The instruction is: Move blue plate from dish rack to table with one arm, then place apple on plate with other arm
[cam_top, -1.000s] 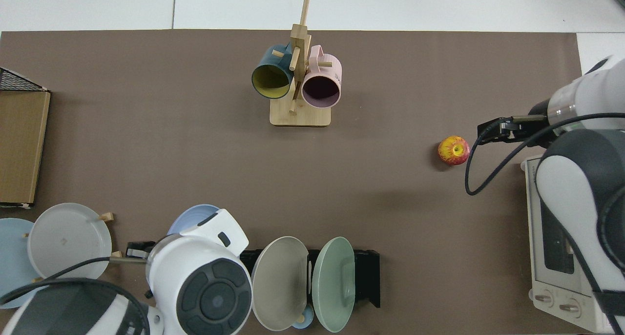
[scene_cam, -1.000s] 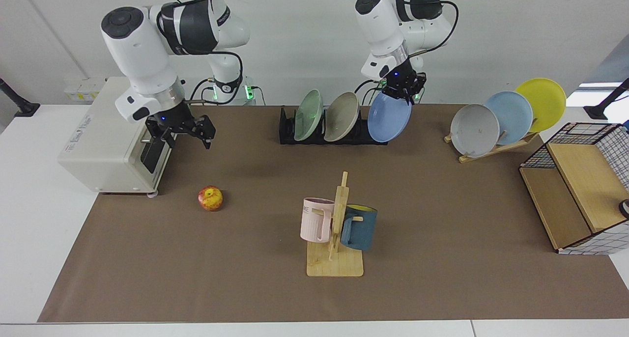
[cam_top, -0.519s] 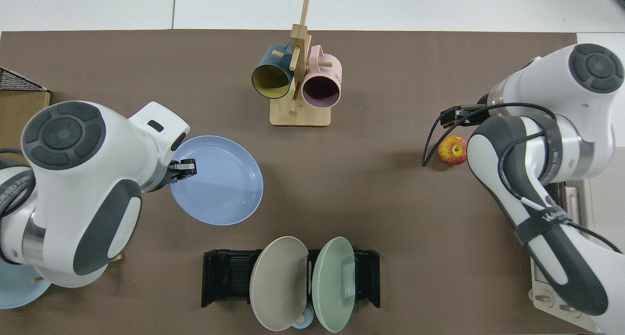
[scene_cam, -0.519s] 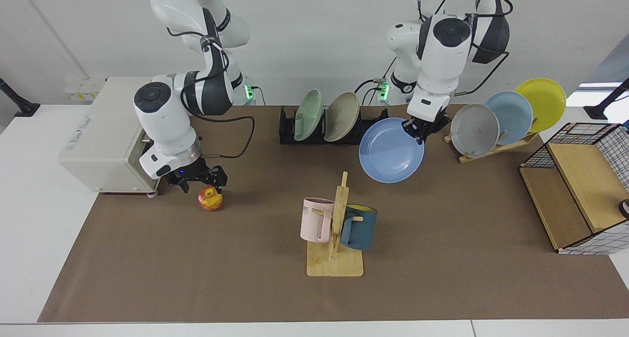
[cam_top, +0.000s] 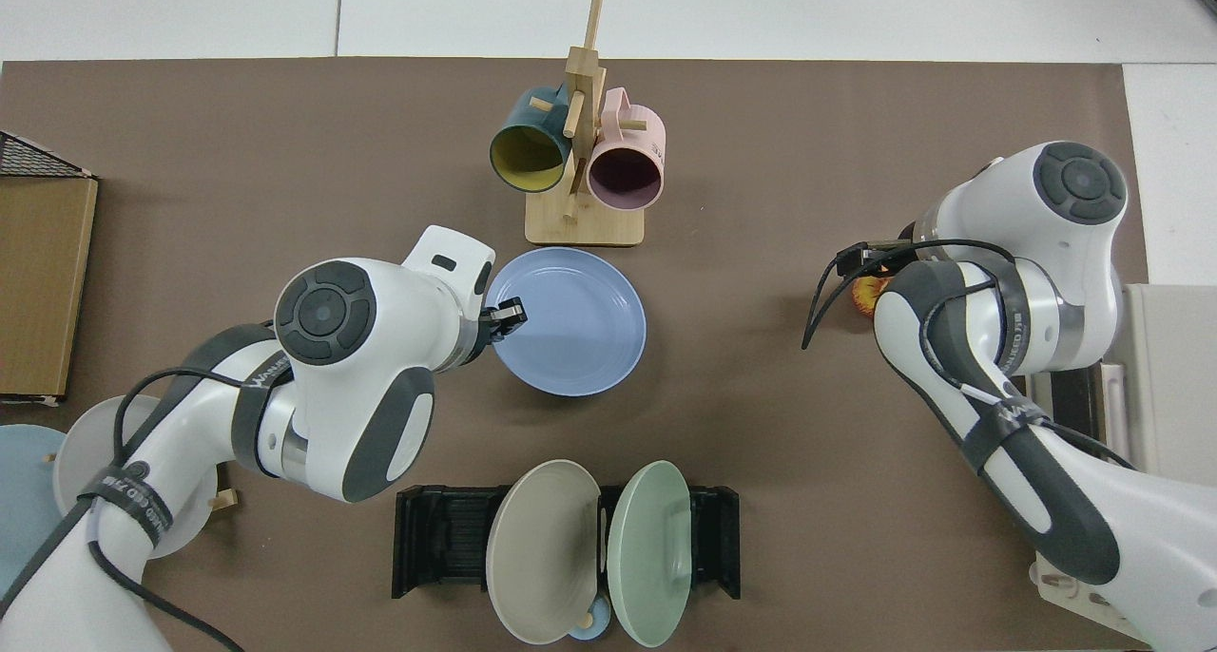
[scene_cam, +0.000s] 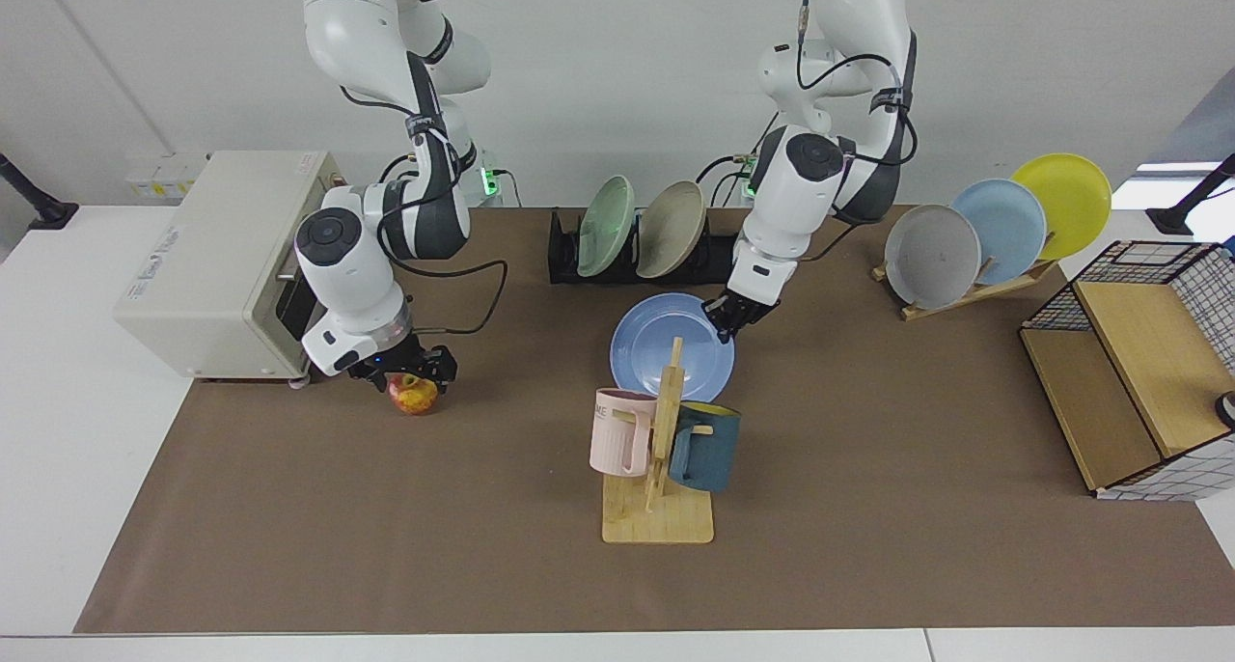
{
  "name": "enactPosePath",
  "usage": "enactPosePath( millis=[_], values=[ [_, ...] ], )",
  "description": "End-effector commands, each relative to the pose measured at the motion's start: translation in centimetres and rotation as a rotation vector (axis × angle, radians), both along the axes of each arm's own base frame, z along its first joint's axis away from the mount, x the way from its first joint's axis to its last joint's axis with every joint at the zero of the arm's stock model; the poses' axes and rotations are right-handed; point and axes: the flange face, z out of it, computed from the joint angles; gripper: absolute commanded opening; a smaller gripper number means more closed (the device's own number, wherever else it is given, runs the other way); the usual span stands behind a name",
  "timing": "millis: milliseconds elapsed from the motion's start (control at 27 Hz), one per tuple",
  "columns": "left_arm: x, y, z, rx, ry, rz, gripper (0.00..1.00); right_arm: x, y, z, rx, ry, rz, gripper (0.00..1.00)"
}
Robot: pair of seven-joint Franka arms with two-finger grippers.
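Observation:
I will next grab the red-and-yellow apple by its round sides with my right gripper, to put it onto the blue plate (scene_cam: 666, 339).
The blue plate (scene_cam: 666, 339) (cam_top: 575, 324) lies nearly flat, low at the middle of the table's brown mat (scene_cam: 868, 469) (cam_top: 761, 158), just behind the mug tree. Whether it rests on the mat I cannot tell. My left gripper (scene_cam: 724, 328) (cam_top: 509, 315) is shut on its rim. The black dish rack (scene_cam: 564, 257) (cam_top: 437, 538) holds a green and a beige plate. The red-yellow apple (scene_cam: 415, 399) (cam_top: 863, 297) sits on the mat by the oven. My right gripper (scene_cam: 407, 371) hangs open over it, fingers straddling its top. The right arm hides most of the apple in the top view.
A wooden mug tree (scene_cam: 658, 469) (cam_top: 582, 158) with a pink and a teal mug stands right in front of the plate. A white oven (scene_cam: 207, 257) is beside the apple. A wooden stand (scene_cam: 974, 290) carries grey, sky-blue and yellow plates. A wire-and-wood shelf (scene_cam: 1138, 372) sits further along.
The left arm carried the blue plate from the rack out and down to the mat's middle, turning it flat. The right gripper came down from beside the oven onto the apple.

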Motion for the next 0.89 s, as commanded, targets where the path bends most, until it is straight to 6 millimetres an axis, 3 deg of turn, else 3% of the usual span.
enactPosePath(
  millis=[0,148,444,481,593,630,667,704,778,852],
  values=[
    [-0.7,-1.3,-1.1,-0.028,-0.014,0.031,0.00,-0.8,-0.6,-2.1,0.008,-0.010,0.013,1.00],
    [-2.9,-2.6,-2.7,-0.007,0.008,-0.011,0.00,-0.8,-1.3,-3.6,0.005,-0.018,0.022,1.00],
    [-2.5,-1.9,-3.0,0.001,0.000,-0.042,0.00,-0.8,-2.1,-6.1,0.002,0.005,0.034,1.00],
    [-2.5,-1.8,-3.0,0.002,0.000,-0.052,0.12,-0.8,-2.1,-6.2,0.002,0.008,0.032,1.00],
    [-2.4,-1.4,-3.0,0.014,0.010,-0.083,0.66,-1.0,-2.0,-6.5,0.002,0.016,0.032,0.95],
    [-2.3,-1.3,-3.0,0.016,0.015,-0.083,0.73,-1.1,-1.9,-6.7,0.001,0.019,0.034,0.91],
    [-2.3,-1.2,-3.0,0.018,0.021,-0.079,0.87,-1.2,-2.0,-6.8,0.001,0.023,0.034,0.84],
    [-2.2,-1.2,-2.9,0.017,0.021,-0.076,1.00,-1.3,-1.9,-6.9,0.000,0.026,0.038,0.70],
    [-1.9,-0.8,-2.8,0.017,0.023,-0.061,1.00,-1.4,-1.4,-6.9,0.000,0.036,0.047,0.44],
    [-1.6,-0.2,-2.8,0.025,0.043,-0.053,1.00,-1.4,-1.4,-6.8,0.000,0.042,0.049,0.25]
  ],
)
